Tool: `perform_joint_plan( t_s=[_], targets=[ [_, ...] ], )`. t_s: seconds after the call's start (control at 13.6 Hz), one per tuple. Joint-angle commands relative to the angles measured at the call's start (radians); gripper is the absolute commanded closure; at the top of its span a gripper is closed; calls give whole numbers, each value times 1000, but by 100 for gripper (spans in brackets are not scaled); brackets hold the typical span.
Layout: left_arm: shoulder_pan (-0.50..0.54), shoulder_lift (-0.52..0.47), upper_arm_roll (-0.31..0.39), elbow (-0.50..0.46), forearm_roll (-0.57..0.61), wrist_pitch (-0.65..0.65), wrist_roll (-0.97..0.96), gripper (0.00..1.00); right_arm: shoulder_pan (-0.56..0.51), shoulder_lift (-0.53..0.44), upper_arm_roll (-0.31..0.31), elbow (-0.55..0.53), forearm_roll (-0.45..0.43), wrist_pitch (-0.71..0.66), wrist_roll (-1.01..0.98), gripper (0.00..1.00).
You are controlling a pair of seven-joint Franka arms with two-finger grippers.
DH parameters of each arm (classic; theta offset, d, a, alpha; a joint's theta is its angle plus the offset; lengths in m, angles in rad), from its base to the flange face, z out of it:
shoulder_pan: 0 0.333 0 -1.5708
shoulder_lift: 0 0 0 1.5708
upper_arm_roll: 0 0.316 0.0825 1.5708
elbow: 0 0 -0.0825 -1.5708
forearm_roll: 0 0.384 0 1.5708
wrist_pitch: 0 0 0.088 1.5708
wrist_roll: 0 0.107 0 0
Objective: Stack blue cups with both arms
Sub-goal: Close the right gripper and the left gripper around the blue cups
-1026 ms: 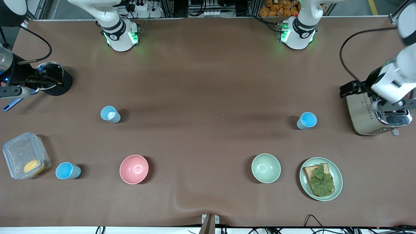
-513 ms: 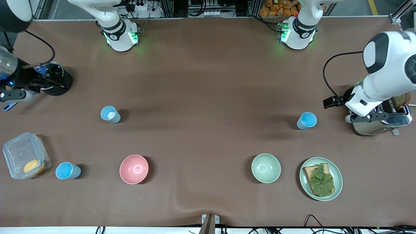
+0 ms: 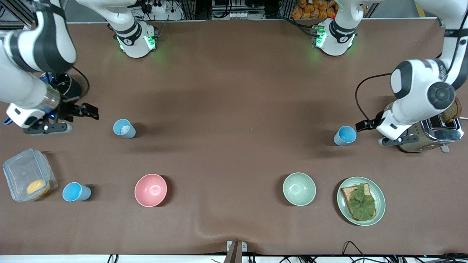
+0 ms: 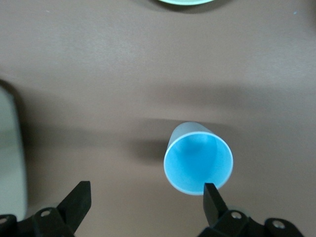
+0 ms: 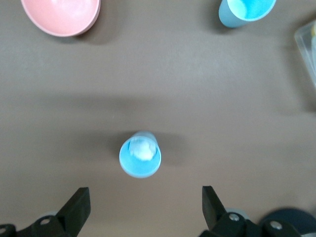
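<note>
The right gripper grabs the cup with the white inside by its rim next, to stack the blue cups.
Three blue cups stand upright on the brown table. A pale blue cup [image 3: 124, 128] [image 5: 140, 154] with a whitish inside stands toward the right arm's end. My right gripper [image 3: 89, 110] [image 5: 144, 200] hovers open and empty beside it, apart from it. A sky-blue cup [image 3: 345, 135] [image 4: 198, 158] stands toward the left arm's end. My left gripper [image 3: 364, 124] [image 4: 146, 197] is open beside this cup, with one fingertip [image 4: 211, 195] close to its rim. Another sky-blue cup [image 3: 76, 192] [image 5: 246, 11] stands nearer the front camera, beside the clear container.
A pink bowl [image 3: 150, 190] and a pale green bowl [image 3: 299, 189] sit nearer the front camera. A green plate [image 3: 380, 197] carries toast with lettuce. A toaster [image 3: 420, 140] stands under the left arm. A clear container [image 3: 22, 171] and a black round object [image 3: 71, 89] lie at the right arm's end.
Both arms have swung in from the table's ends toward the cups: the left gripper from over the toaster toward the sky-blue cup, the right gripper toward the pale blue cup. Both stayed open.
</note>
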Motion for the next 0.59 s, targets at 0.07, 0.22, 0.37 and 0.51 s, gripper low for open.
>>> perform_joint_plan(
  t_s=[0.07, 0.22, 0.37, 0.51],
  targets=[
    [6, 66, -7, 2, -4, 46, 1, 0, -8, 67, 6, -134, 5, 208, -2, 0],
    [3, 89, -8, 2, -4, 73, -1, 0, -8, 93, 6, -182, 5, 291, -3, 0],
    [4, 103, -10, 0, -5, 77, -1, 0, -14, 127, 6, -220, 5, 371, -3, 0],
    [3, 106, -10, -5, -5, 77, -1, 21, -16, 133, 4, -254, 2, 418, -11, 0]
  ],
)
